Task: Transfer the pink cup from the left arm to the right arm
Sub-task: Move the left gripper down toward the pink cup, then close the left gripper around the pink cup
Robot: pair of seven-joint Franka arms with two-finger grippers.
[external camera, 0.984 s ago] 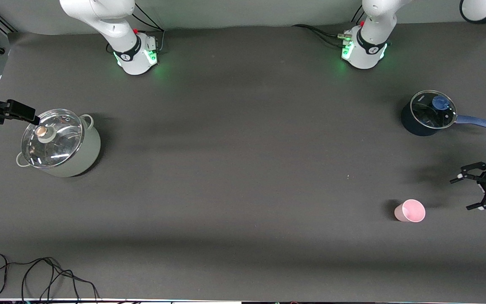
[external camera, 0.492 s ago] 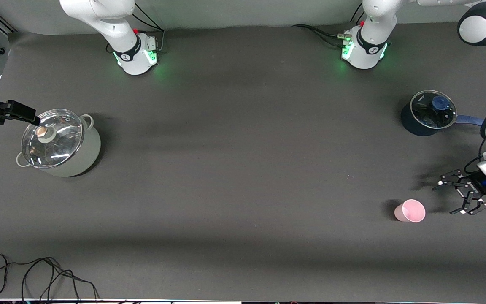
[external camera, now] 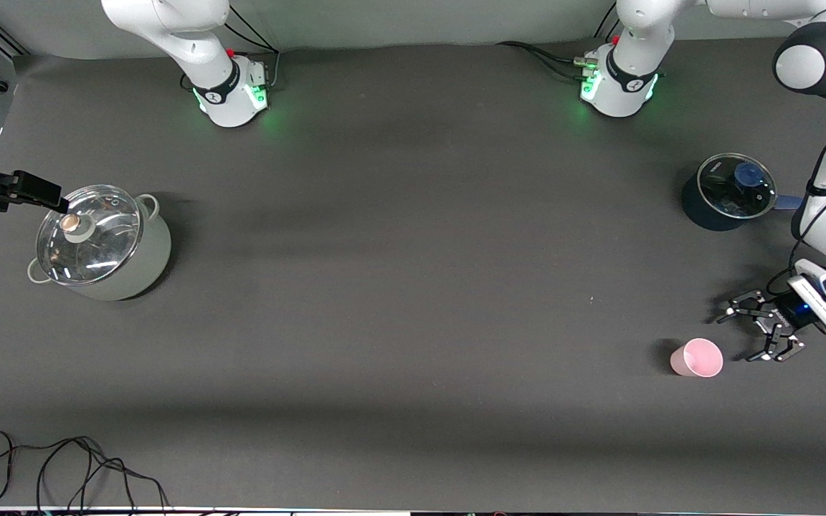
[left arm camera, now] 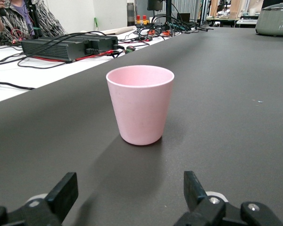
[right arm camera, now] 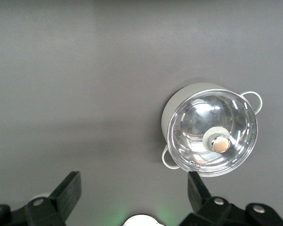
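Observation:
My left gripper should grab the pink cup by its lower body (left arm camera: 139,129), so the cup's rim stays free for my right gripper.
The pink cup (external camera: 697,357) stands upright on the dark table, near the left arm's end and nearer to the front camera than the blue saucepan. My left gripper (external camera: 737,337) is low beside the cup, on the side toward the left arm's end of the table, open and empty. In the left wrist view the cup (left arm camera: 140,103) stands a short way ahead of the open left gripper (left arm camera: 130,188), not touching it. My right gripper (right arm camera: 132,190) waits high over the table beside the grey-green pot (right arm camera: 210,132), open and empty.
A grey-green pot with a glass lid (external camera: 101,244) stands at the right arm's end. A dark blue saucepan with a glass lid (external camera: 728,192) stands farther from the front camera than the cup. Loose black cables (external camera: 69,466) lie at the near corner.
My left gripper has moved down beside the pink cup, staying open. The cup and the right arm have not moved.

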